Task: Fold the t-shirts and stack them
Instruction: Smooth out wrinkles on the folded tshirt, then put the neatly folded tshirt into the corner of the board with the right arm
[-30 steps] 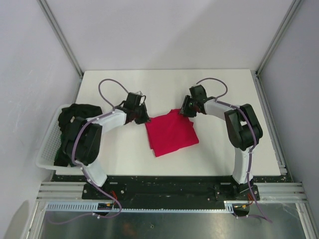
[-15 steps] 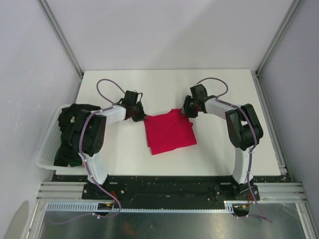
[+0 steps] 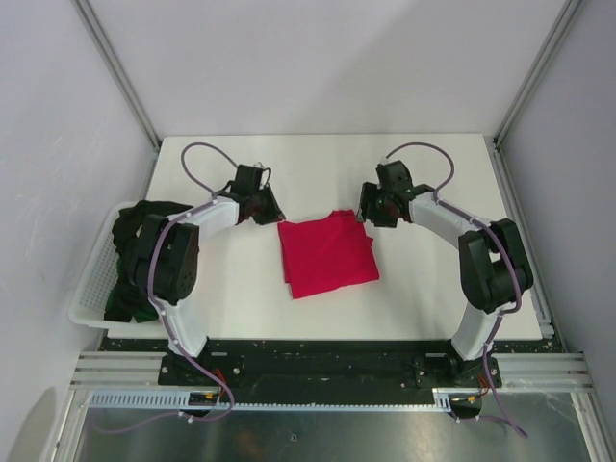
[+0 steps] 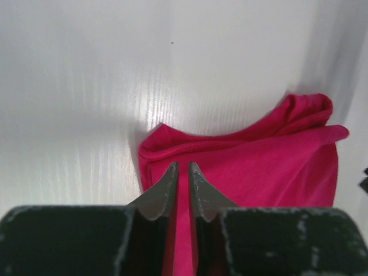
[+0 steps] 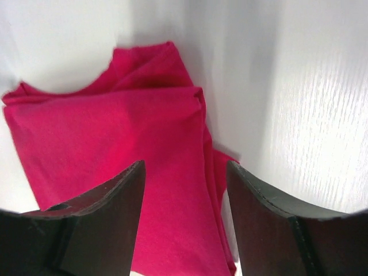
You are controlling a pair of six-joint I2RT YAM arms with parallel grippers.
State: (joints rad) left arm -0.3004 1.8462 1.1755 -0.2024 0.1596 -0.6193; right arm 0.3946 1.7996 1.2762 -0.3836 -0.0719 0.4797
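The red t-shirt needs to slide over still folded for stacking, so my right gripper should next grab its layered side edge near its far corner.
A bright red t-shirt [image 3: 327,255] lies folded into a rough square in the middle of the table; it also shows in part of the left wrist view [image 4: 259,167] and the right wrist view [image 5: 103,132], with bare table around it. My left gripper [image 3: 270,211] hovers just off the shirt's far left corner. Its jaws [image 4: 183,165] are parted by a narrow slit with no cloth in them. My right gripper [image 3: 370,214] stands at the far right corner, partly open above the cloth and holding nothing. A dark t-shirt [image 3: 135,245] is heaped in the basket at the left.
A white lattice basket [image 3: 85,298] sits off the table's left edge beside the left arm's base. The white table [image 3: 433,289] ends at metal frame posts on both sides.
Both grippers have drawn back from the red shirt's far corners, the left one up and to the left. The left jaws parted slightly, the right ones widened, and the shirt's far edge settled flat.
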